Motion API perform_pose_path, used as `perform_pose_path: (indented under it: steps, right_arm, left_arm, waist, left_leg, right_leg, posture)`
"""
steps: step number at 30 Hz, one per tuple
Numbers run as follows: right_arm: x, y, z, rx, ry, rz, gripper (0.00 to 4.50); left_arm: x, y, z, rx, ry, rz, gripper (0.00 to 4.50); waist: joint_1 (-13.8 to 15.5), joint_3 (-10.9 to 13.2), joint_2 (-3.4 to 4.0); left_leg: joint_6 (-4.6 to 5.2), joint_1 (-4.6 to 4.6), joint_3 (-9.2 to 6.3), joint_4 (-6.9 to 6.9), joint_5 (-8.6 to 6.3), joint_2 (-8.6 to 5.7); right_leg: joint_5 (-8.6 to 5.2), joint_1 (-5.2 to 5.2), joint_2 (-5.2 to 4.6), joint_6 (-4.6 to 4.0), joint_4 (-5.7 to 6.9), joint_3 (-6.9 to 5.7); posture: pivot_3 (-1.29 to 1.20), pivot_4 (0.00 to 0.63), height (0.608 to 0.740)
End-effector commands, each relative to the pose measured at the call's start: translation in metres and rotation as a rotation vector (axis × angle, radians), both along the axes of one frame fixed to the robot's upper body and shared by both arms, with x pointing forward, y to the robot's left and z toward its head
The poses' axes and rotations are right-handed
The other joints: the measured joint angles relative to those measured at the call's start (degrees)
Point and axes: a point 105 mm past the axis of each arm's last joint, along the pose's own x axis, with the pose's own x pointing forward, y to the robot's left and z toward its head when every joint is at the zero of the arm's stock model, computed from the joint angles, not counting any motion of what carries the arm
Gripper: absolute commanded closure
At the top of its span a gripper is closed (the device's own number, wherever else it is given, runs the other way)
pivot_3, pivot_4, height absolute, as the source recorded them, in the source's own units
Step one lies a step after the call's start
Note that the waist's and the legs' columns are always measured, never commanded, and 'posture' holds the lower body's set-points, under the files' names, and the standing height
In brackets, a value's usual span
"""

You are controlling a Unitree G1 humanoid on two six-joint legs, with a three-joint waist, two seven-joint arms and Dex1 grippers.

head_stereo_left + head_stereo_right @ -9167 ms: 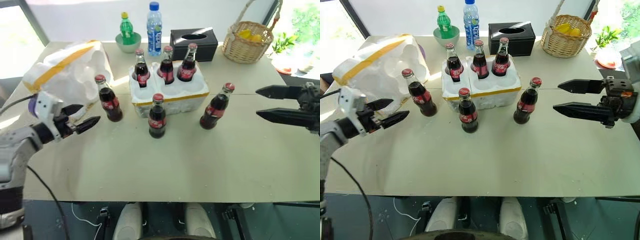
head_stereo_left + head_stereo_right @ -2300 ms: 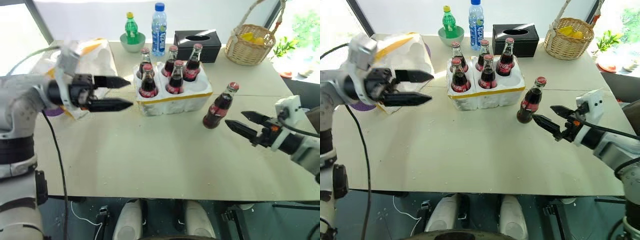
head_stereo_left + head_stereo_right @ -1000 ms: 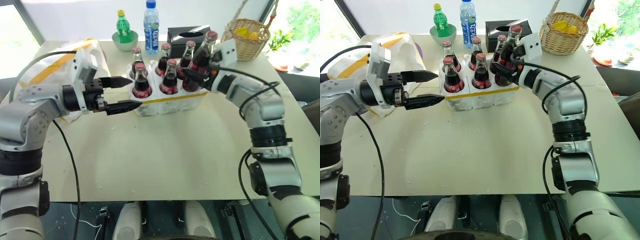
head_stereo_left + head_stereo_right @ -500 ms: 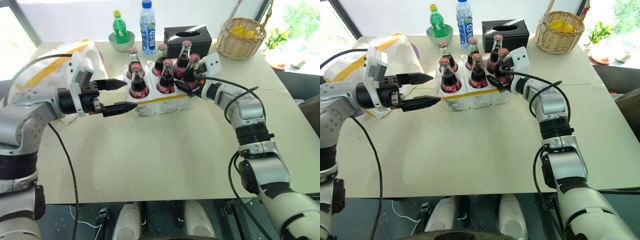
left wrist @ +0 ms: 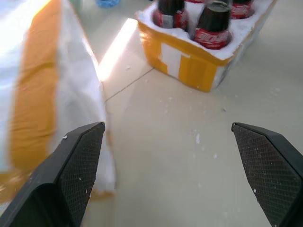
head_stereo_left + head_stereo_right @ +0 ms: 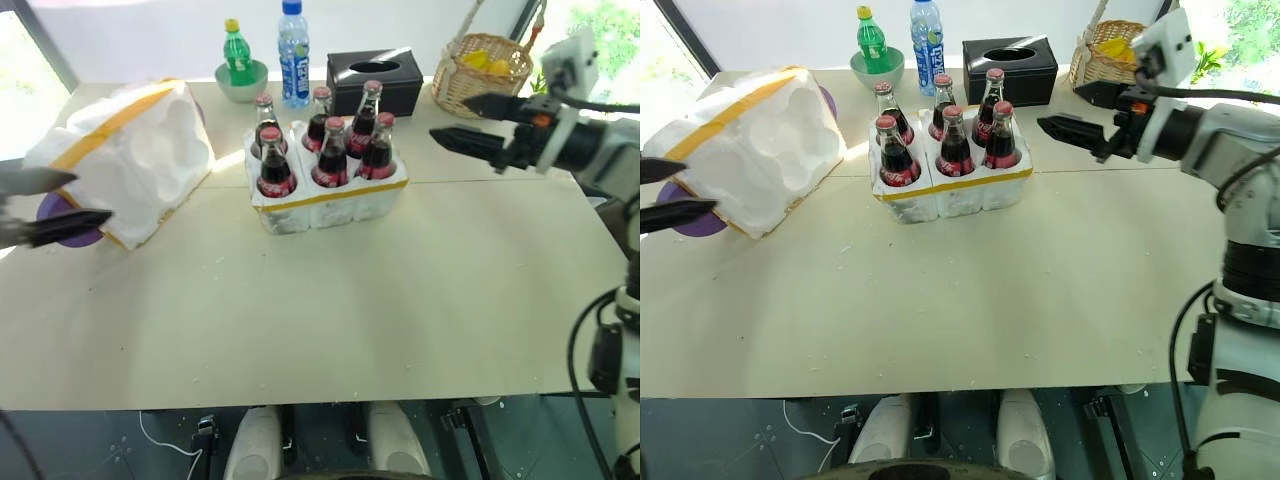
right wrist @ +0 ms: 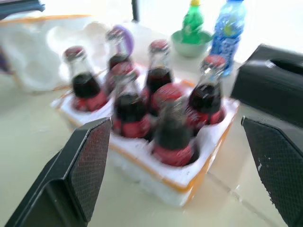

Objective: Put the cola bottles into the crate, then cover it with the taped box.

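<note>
My left gripper grabs the box by its narrow purple handle (image 6: 54,206) next, since the foam body of the taped box (image 6: 130,160) is wider than the open fingers.
Several cola bottles (image 6: 275,167) with red caps stand upright in the wells of the crate (image 6: 330,203), a low white foam tray with a yellow band, at the table's middle back. The taped box (image 6: 130,160), white foam with yellow bands, lies tilted to the crate's left, its hollows facing the crate. My left gripper (image 6: 93,196) is open at the far left, its fingertips at the box's near left side. My right gripper (image 6: 450,117) is open and empty, raised to the right of the crate and pointing at it. The right wrist view looks onto the filled crate (image 7: 203,165).
Behind the crate stand a green soda bottle (image 6: 233,45) in a green bowl, a blue-capped water bottle (image 6: 293,40) and a black tissue box (image 6: 375,80). A wicker basket (image 6: 485,75) sits at the back right. A purple handle strap sticks out from the box.
My right gripper let go of the last bottle in the crate, opened and drew back up to the right. My left arm swung left to the taped box.
</note>
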Motion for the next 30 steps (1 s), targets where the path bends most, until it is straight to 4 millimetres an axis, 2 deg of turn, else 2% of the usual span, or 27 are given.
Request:
perform_pose_path:
  steps: [1, 4, 7, 13, 20, 23, 27, 28, 30]
  right_arm:
    - [-0.037, 0.016, 0.01, -0.066, -0.056, 0.201, 0.02]
    - [-0.066, 0.028, 0.01, -0.053, -0.002, 0.391, 0.02]
    - [-0.07, 0.032, 0.01, -0.057, -0.009, 0.423, 0.02]
    - [-0.059, 0.034, 0.007, -0.034, -0.025, 0.35, 0.02]
    - [-0.056, 0.031, 0.001, -0.017, -0.017, 0.29, 0.02]
    - [-0.058, 0.027, 0.003, -0.01, -0.024, 0.269, 0.0]
    - [-0.061, 0.022, 0.003, -0.011, -0.021, 0.251, 0.0]
    - [-0.062, 0.021, 0.002, -0.009, -0.01, 0.247, 0.0]
    - [-0.063, 0.02, 0.001, -0.006, 0.006, 0.244, 0.0]
  left_arm:
    - [-0.003, 0.041, -0.011, 0.083, 0.083, 0.115, 0.0]
    - [0.015, 0.068, -0.031, 0.097, 0.158, 0.248, 0.0]
    - [0.03, 0.078, -0.044, 0.149, 0.218, 0.277, 0.0]
    - [0.068, 0.054, -0.055, 0.127, 0.301, 0.175, 0.0]
    - [0.09, 0.042, -0.071, 0.185, 0.361, 0.15, 0.0]
    - [0.091, 0.04, -0.079, 0.186, 0.395, 0.141, 0.73]
    - [0.097, 0.033, -0.075, 0.135, 0.374, 0.136, 2.75]
    - [0.097, 0.033, -0.075, 0.13, 0.372, 0.13, 3.47]
    - [0.097, 0.032, -0.074, 0.127, 0.364, 0.117, 4.14]
  waist:
    - [0.12, 0.0, 0.13]
    - [0.39, 0.01, 0.11]
    - [0.53, -0.09, -0.15]
    - [1.07, -0.13, -0.5]
    - [1.16, -0.1, -0.54]
    - [1.17, -0.1, -0.54]
    - [1.5, -0.1, -0.54]
    - [1.51, -0.1, -0.54]
    - [1.51, -0.1, -0.54]
  left_leg:
    - [0.01, 0.04, 0.04, -0.02, -0.01, -0.02]
    - [0.01, 0.09, 0.13, -0.05, -0.01, -0.02]
    - [0.02, 0.07, 0.14, -0.01, -0.01, -0.05]
    - [0.05, -0.06, 0.23, 0.12, -0.02, -0.17]
    - [0.02, -0.17, 0.29, 0.12, 0.0, -0.11]
    - [0.09, -0.19, 0.29, 0.13, -0.04, -0.1]
    - [0.15, -0.17, 0.27, 0.15, -0.07, -0.04]
    - [0.16, -0.17, 0.26, 0.16, -0.07, -0.04]
    - [0.17, -0.18, 0.26, 0.17, -0.08, -0.04]
  right_leg:
    - [-0.03, -0.01, -0.05, -0.04, 0.02, 0.01]
    - [-0.04, 0.0, -0.05, -0.07, 0.08, 0.01]
    - [0.02, 0.06, -0.01, 0.02, 0.11, -0.01]
    - [0.04, -0.01, 0.0, 0.05, 0.15, -0.01]
    - [0.03, -0.14, 0.03, 0.05, 0.17, 0.01]
    - [0.04, -0.15, 0.02, 0.06, 0.17, 0.01]
    - [0.04, -0.15, 0.0, 0.06, 0.16, 0.01]
    - [0.04, -0.15, -0.03, 0.06, 0.17, 0.01]
    - [0.04, -0.15, -0.05, 0.06, 0.17, 0.01]
  posture:
    - [0.0, 0.15, 0.74]
    - [0.0, 0.15, 0.74]
    - [0.0, 0.15, 0.74]
    - [0.0, 0.15, 0.74]
    - [0.0, 0.15, 0.74]
    - [0.0, 0.15, 0.74]
    - [0.0, 0.15, 0.74]
    - [0.0, 0.15, 0.74]
    - [0.0, 0.15, 0.74]
